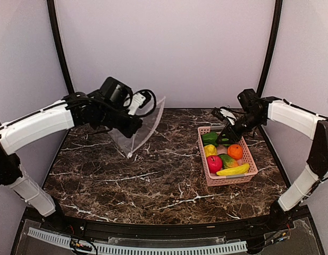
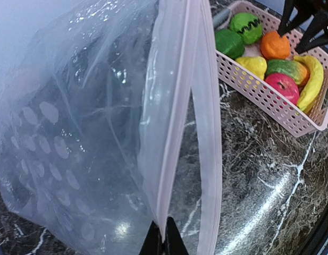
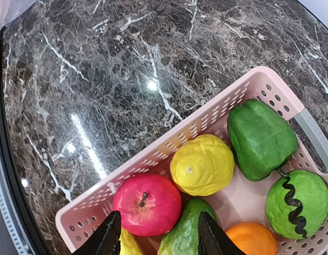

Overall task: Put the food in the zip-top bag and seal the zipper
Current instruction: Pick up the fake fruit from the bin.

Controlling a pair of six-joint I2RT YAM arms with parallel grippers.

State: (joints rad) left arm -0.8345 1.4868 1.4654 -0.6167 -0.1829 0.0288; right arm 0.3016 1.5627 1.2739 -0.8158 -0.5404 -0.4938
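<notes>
The right gripper grabs the yellow pepper by its pale-dotted end next, leaving the pepper's body free to enter the zip-top bag's opening.
My left gripper is shut on one pink-white zipper strip of the clear dotted zip-top bag. It holds the bag up over the left of the table, mouth gaping, with the low corner touching the marble. The food lies in the pink basket: red apple, yellow pepper, green pepper, orange, a green cucumber-like piece and a banana. My right gripper hangs open just above the apple and the green piece, holding nothing.
A second round green fruit with a dark zigzag sits at the basket's far end. The basket stands on the right half of the dark marble table. Curved grey walls close the back and sides.
</notes>
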